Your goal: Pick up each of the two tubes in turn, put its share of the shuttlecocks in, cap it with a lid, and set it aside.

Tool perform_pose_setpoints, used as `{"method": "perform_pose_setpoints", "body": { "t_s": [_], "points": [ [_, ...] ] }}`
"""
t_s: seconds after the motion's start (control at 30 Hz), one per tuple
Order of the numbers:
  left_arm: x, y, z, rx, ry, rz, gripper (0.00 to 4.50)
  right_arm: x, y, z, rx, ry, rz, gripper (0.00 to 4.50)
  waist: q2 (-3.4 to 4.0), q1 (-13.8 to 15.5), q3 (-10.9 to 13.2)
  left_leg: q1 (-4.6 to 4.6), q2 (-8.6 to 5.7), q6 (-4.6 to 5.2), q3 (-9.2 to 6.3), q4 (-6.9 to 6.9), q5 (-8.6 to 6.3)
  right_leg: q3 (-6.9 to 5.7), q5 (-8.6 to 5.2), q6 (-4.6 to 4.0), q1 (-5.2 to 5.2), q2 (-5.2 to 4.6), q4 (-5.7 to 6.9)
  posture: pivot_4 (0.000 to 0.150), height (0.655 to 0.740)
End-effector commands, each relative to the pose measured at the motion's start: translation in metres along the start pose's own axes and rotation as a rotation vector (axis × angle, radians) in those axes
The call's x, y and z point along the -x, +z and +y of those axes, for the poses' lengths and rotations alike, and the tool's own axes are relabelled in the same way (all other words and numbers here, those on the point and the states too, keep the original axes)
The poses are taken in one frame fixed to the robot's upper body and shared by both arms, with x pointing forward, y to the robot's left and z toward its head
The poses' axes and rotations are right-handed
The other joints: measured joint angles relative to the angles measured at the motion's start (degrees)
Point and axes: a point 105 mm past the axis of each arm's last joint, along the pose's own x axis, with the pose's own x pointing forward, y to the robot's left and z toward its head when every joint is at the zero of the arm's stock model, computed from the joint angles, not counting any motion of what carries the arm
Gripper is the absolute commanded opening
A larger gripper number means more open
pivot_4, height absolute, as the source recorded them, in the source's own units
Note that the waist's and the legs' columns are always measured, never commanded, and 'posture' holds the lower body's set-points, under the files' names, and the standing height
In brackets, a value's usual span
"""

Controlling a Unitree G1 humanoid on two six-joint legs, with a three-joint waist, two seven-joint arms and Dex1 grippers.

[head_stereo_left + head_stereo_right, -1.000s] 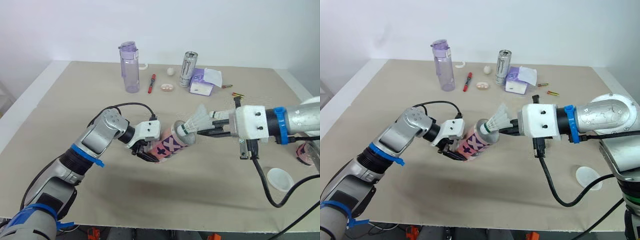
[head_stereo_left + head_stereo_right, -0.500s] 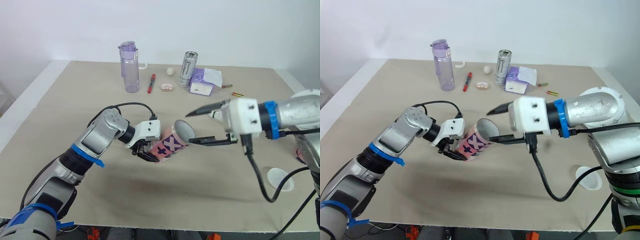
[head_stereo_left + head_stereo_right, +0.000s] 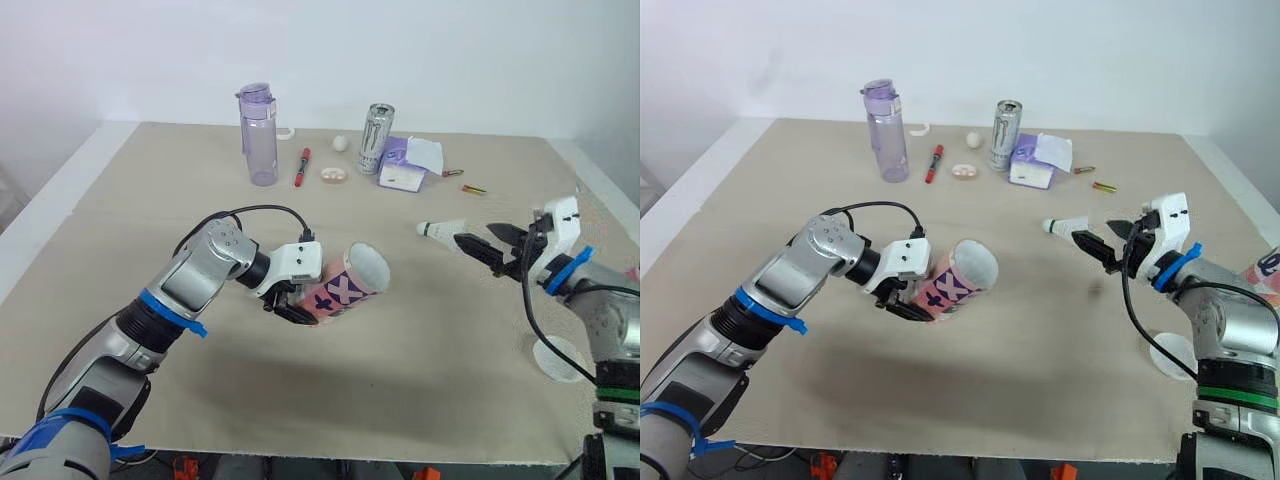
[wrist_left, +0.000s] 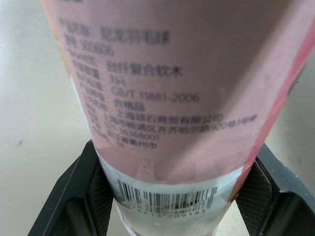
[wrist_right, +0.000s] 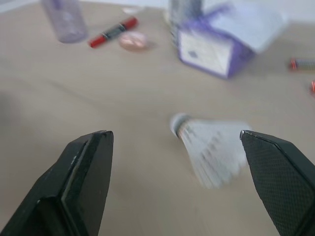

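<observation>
Next, my right gripper picks up the shuttlecock by its feathered skirt. That leaves the shuttlecock's cork tip free to enter the pink tube first.
My left gripper is shut on a pink patterned tube, held tilted a little above the table with its open mouth facing right. In the left wrist view the black fingers clamp both sides of the tube. My right gripper stands open over the table's right side, just right of a white shuttlecock that lies on the table. The right wrist view has that shuttlecock lying ahead between the spread fingers. A white lid lies near the right front edge.
Along the back stand a clear purple bottle, a red marker, a silver can and a purple tissue box. Two small batteries lie right of the box. Something pink shows at the right edge.
My right gripper opened at the tube's mouth, and the shuttlecock it held there is out of sight. It then drew back to the right of another shuttlecock lying on the table. The left arm stayed still.
</observation>
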Motion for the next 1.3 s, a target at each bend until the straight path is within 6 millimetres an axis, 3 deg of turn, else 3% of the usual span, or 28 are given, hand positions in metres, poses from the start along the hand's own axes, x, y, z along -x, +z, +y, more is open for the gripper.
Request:
{"method": "perform_pose_setpoints", "body": {
  "t_s": [0.03,0.33,0.57,0.7,0.97,1.0,1.03,1.1,1.17,1.3],
  "points": [
    [0.0,0.001,-0.002,-0.016,0.007,0.005,2.94,-0.008,0.006,-0.002,0.038,0.012,-0.013,4.43,0.0,0.0,0.0,0.0,0.0,0.0,0.0,0.0,0.0,0.0,0.0,0.0,0.0,0.0,0.0,0.15,0.74],
    [0.002,-0.002,-0.003,-0.008,0.016,0.01,2.94,-0.035,-0.015,-0.007,-0.003,0.024,0.045,4.43,0.01,-0.1,0.0,0.01,-0.03,0.0,0.01,-0.02,0.0,0.04,0.03,0.03,0.0,-0.01,-0.01,0.15,0.74],
    [0.003,-0.004,-0.004,0.0,0.021,0.012,2.94,-0.051,-0.017,-0.006,-0.008,0.04,0.053,4.43,0.02,-0.6,0.0,0.04,-0.01,0.0,0.03,-0.05,0.0,0.06,0.16,0.19,0.01,0.02,-0.02,0.15,0.74],
    [0.004,-0.004,-0.003,0.005,0.035,0.014,2.94,-0.069,-0.015,0.007,-0.018,0.086,0.045,4.43,0.01,-0.7,0.0,0.04,-0.01,0.0,0.03,-0.05,0.0,0.06,0.18,0.19,0.01,0.01,-0.01,0.15,0.74],
    [0.005,-0.007,-0.005,0.017,0.045,0.018,2.94,-0.082,-0.014,0.009,-0.034,0.079,0.041,4.43,0.02,-1.2,0.0,0.05,-0.08,0.01,-0.01,-0.04,0.01,0.09,0.22,0.2,0.06,-0.02,-0.02,0.15,0.74],
    [0.005,-0.007,-0.005,0.02,0.047,0.018,2.94,-0.082,-0.013,0.006,-0.036,0.064,0.036,3.9,0.02,-1.2,0.0,0.05,-0.09,0.01,-0.01,-0.06,0.01,0.09,0.24,0.16,0.05,-0.02,-0.02,0.15,0.74],
    [0.006,-0.007,-0.005,0.022,0.048,0.018,2.94,-0.082,-0.013,0.004,-0.037,0.053,0.033,3.74,0.03,-1.2,0.0,0.05,-0.09,0.01,-0.01,-0.09,0.01,0.09,0.23,0.16,0.05,-0.02,-0.02,0.15,0.74],
    [0.006,-0.008,-0.005,0.025,0.05,0.02,2.94,-0.08,-0.014,0.0,-0.037,0.037,0.038,2.66,0.03,-1.2,0.0,0.05,-0.09,0.01,-0.03,-0.11,0.01,0.08,0.23,0.15,0.05,-0.01,-0.02,0.15,0.74],
    [0.006,-0.009,-0.005,0.027,0.051,0.021,2.94,-0.079,-0.015,-0.002,-0.043,0.029,0.041,2.16,0.03,-1.3,0.0,0.06,-0.09,0.01,-0.03,-0.11,0.01,0.08,0.23,0.15,0.05,-0.01,-0.02,0.15,0.74],
    [0.005,-0.009,-0.005,0.028,0.052,0.021,2.94,-0.08,-0.015,-0.003,-0.056,0.019,0.034,0.63,0.03,-1.3,0.0,0.06,-0.09,0.01,-0.03,-0.11,0.01,0.09,0.23,0.15,0.05,-0.01,-0.02,0.15,0.74]
  ]
}}
